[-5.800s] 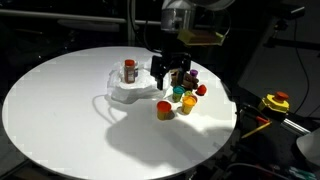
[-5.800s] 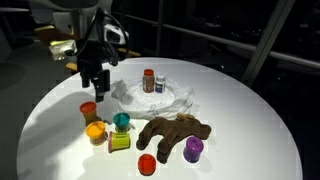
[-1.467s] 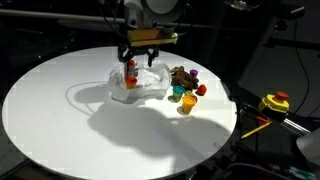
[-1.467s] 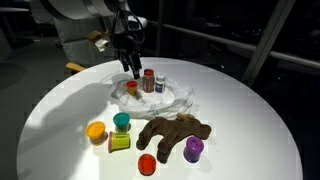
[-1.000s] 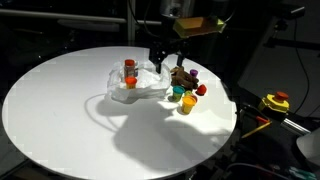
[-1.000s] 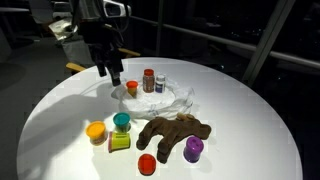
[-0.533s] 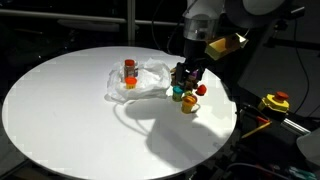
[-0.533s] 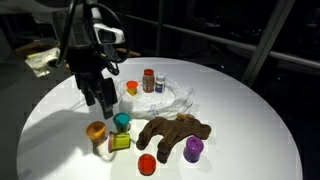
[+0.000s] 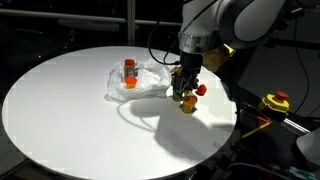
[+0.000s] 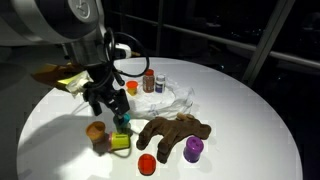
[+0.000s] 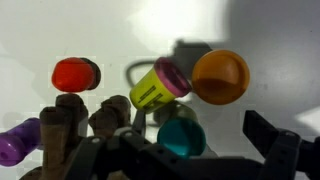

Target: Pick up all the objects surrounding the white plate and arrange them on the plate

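Note:
My gripper should move about 5 cm outward and come down about 3 cm first, and close on the cup only then. The teal cup isn't between both fingers yet, and its teal top is below them, so it's too early to close.
My gripper [image 10: 118, 112] is open and low near the teal cup [image 10: 122, 123], which isn't between its fingers yet. In the wrist view the teal cup [image 11: 180, 135] sits near the gripper's [image 11: 195, 146] fingers. Around it are an orange cup [image 11: 220, 76], a yellow-green tub with a pink lid [image 11: 155, 88], a red cup [image 11: 73, 73], a purple cup [image 11: 15, 142] and a brown plush toy [image 10: 172, 132]. The crumpled white plastic bag [image 10: 172, 97] holds a small orange cup [image 10: 131, 87] and two small bottles [image 10: 149, 80].
The round white table [image 9: 70, 110] ends close to the right of the cluster in an exterior view. A yellow and red device [image 9: 275, 101] lies off the table. The arm [image 10: 60, 30] hangs over the table's near-left side.
My gripper left the bag, where the small orange cup now rests, swung across to the cluster and came down near the teal cup.

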